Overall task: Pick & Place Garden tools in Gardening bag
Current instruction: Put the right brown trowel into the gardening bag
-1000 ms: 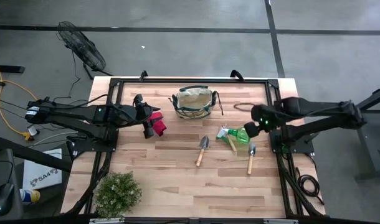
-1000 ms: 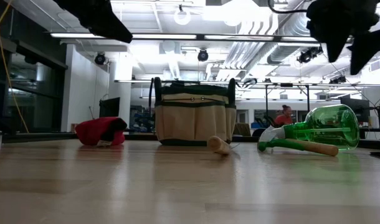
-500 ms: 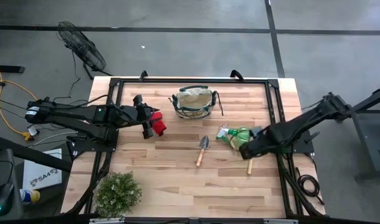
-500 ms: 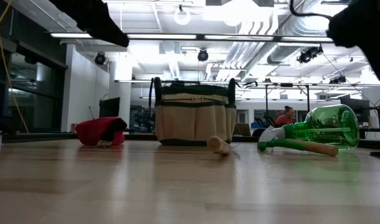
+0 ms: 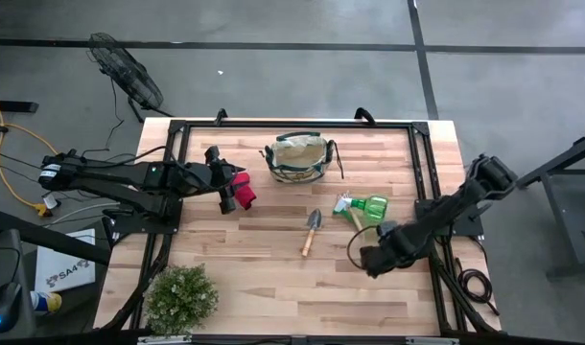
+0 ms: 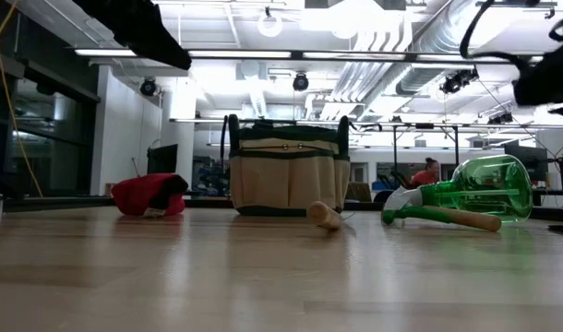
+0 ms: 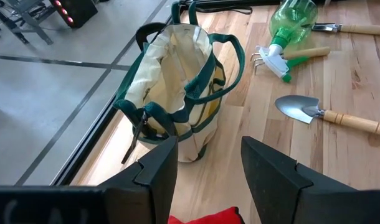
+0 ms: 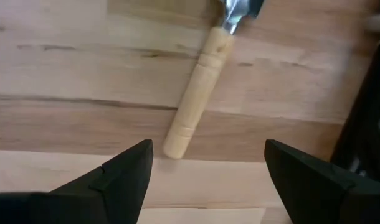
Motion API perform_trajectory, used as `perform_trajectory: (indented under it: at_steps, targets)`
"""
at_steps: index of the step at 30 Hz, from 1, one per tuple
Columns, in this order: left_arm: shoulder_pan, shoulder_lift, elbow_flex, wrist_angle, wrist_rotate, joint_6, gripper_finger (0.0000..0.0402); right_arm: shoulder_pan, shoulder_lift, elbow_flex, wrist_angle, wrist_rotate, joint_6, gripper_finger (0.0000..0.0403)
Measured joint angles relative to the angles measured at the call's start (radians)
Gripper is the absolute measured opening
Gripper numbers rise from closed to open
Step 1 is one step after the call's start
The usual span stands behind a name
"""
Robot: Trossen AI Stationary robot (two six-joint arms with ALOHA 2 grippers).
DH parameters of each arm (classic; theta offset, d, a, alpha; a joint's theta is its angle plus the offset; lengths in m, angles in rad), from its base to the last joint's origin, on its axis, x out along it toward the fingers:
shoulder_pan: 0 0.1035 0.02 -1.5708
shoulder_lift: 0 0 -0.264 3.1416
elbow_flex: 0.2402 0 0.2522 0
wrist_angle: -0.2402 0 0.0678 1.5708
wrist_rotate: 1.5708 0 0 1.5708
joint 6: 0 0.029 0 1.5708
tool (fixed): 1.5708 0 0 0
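My right gripper will next grab the second trowel by the rounded end of its wooden handle (image 8: 179, 142), to put that trowel in the gardening bag.
The beige and green gardening bag (image 5: 298, 158) stands upright at the table's far middle, mouth open (image 7: 171, 81). Red and black gloves (image 5: 241, 192) lie on the table (image 6: 150, 195). My left gripper (image 7: 209, 143) hovers open above them, pointing toward the bag. One trowel (image 5: 312, 230) lies mid-table. The green sprayer (image 5: 367, 206) lies on its side over the rake's wooden handle (image 6: 466, 219). My right gripper (image 5: 374, 259) points down, open, over a second trowel's wooden handle (image 8: 199, 93). Its fingers stand either side of the handle's free end without touching.
A bushy green plant (image 5: 180, 297) stands at the near left corner. A dark metal frame (image 5: 422, 172) runs along the table's sides. Bare wood lies between the plant and my right gripper along the near edge.
My right gripper has swung from beside the sprayer toward the table's near edge and gone down. It has tipped and rolled until it points straight down over the second trowel's handle. Its fingers stay wide apart. No tool has moved.
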Motion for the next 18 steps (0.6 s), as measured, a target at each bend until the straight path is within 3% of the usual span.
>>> perform_trajectory:
  at_steps: [9,18]
  targets:
    - [0.000,0.000,0.000,0.000,0.011,-0.008,0.0170,0.004,0.090,-0.004,0.068,0.001,0.044,0.0299]
    - [0.000,0.000,0.000,-0.004,0.034,-0.010,0.0170,0.011,0.091,-0.113,0.238,0.000,0.118,0.0299]
